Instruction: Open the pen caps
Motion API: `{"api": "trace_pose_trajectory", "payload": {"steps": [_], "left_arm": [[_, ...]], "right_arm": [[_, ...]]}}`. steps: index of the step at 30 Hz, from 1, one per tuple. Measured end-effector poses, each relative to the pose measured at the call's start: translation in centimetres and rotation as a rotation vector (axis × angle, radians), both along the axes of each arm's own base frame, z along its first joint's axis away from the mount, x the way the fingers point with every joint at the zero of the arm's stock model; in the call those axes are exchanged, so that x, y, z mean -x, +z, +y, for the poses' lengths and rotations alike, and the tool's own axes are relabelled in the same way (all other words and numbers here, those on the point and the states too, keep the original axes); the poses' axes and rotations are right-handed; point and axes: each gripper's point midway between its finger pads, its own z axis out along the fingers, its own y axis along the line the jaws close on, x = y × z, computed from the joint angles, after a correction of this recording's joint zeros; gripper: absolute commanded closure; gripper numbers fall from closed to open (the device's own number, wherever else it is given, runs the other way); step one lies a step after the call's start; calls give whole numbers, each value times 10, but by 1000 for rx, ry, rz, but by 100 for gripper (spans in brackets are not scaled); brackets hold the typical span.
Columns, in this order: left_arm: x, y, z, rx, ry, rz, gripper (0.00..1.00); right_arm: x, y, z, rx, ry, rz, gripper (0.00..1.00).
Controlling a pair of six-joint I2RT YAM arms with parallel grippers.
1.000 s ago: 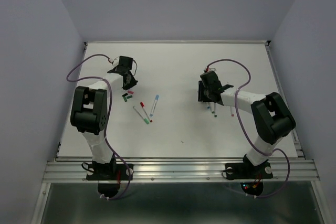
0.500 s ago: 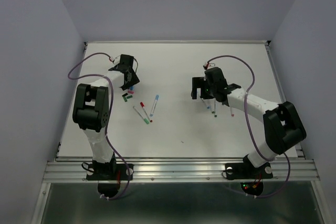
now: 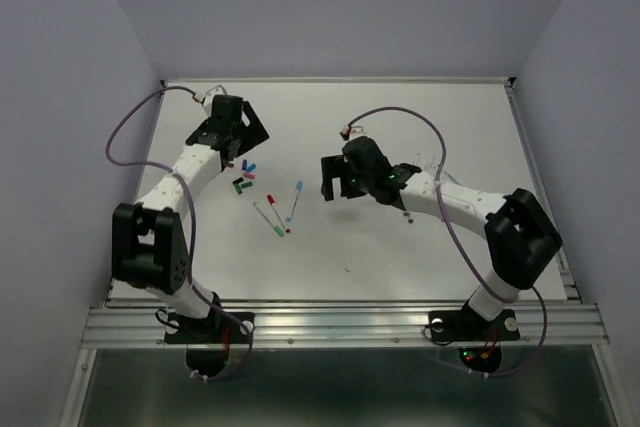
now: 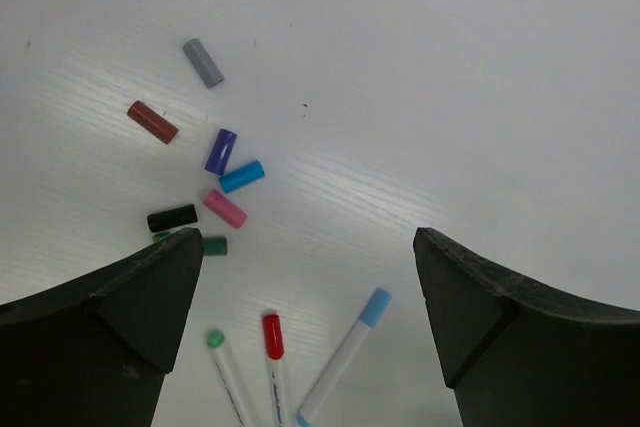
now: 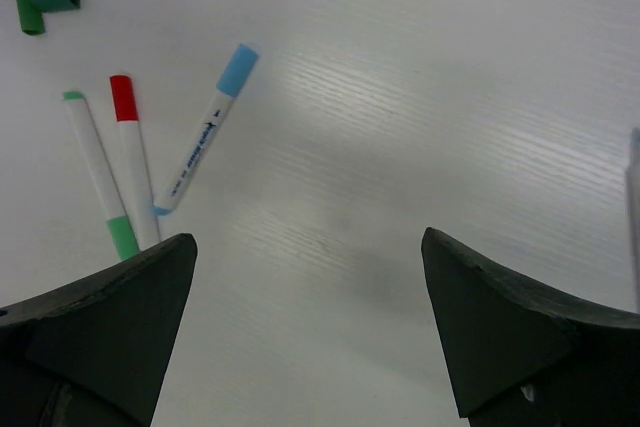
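Observation:
My right gripper grabs the light-blue-capped pen [image 4: 375, 306] by its white body [image 4: 334, 370] next. That leaves the cap free for my left gripper to open.
Several loose pen caps [image 4: 221, 151], grey, red, purple, blue, pink, black and green, lie in a cluster [image 3: 243, 177] on the white table. Below them lie three capped pens: a green-capped pen [image 4: 215, 338], a red-capped pen [image 4: 272, 335] and a light-blue-capped pen [image 4: 375, 306]. My left gripper [image 4: 305, 247] hovers open above the caps and pens, empty. My right gripper [image 5: 308, 242] is open and empty over bare table, just right of the same three pens [image 5: 205, 142]. In the top view the left gripper [image 3: 238, 147] is behind the cluster and the right gripper [image 3: 330, 179] is right of the pens [image 3: 294, 201].
The white table [image 3: 440, 117] has a raised rim and grey walls on three sides. A sliver of another pen [image 5: 634, 162] shows at the right edge of the right wrist view. Purple cables loop off both arms.
Both grippers have opened wide. The right arm swung left, away from the pens at its side toward the three capped pens. The left gripper rose straight up from the caps.

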Motion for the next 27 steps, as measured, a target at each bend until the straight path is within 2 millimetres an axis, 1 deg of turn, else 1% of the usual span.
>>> {"api": "trace_pose_trajectory", "payload": {"steps": [1,2,4,5,6,7,9,10,12,14,16,18,21,22,24,25,27], "left_arm": [[4,14,0,9,1,-33,1],[13,34,3,21,8,-89,1],[30,61,8,39,28,-160,1],[35,62,10,40,37,-164,1],[46,85,14,59,52,-230,1],[53,92,17,66,66,-254,1],[65,95,21,76,83,-270,1],[70,92,23,76,90,-267,1],[75,86,25,75,100,-251,1],[79,76,25,73,104,-224,1],[82,68,26,70,106,-201,1],[84,64,26,69,106,-192,1],[84,64,26,68,107,-190,1],[84,64,26,69,107,-190,1],[84,64,26,68,106,-190,1],[84,64,26,69,106,-191,1],[84,64,26,69,106,-191,1]], "right_arm": [[-2,1,16,0,-1,-5,0],[0,0,28,2,1,-7,0],[0,-5,55,24,-1,-7,0],[-1,-7,66,34,-7,-7,0],[-2,-12,81,46,-12,-8,0],[-3,-15,88,56,-19,-11,0],[-3,-25,101,85,-44,-7,0],[-4,-32,109,106,-58,-7,0],[-5,-44,115,134,-83,-6,0],[-8,-58,114,178,-109,0,0],[-11,-67,112,208,-129,3,0],[-13,-80,110,247,-142,11,2],[-16,-82,113,263,-158,1,17],[-17,-82,113,263,-162,-2,33],[-15,-82,115,263,-165,-6,47],[-15,-83,115,258,-174,-7,60],[-12,-84,114,255,-175,-10,69]]}}
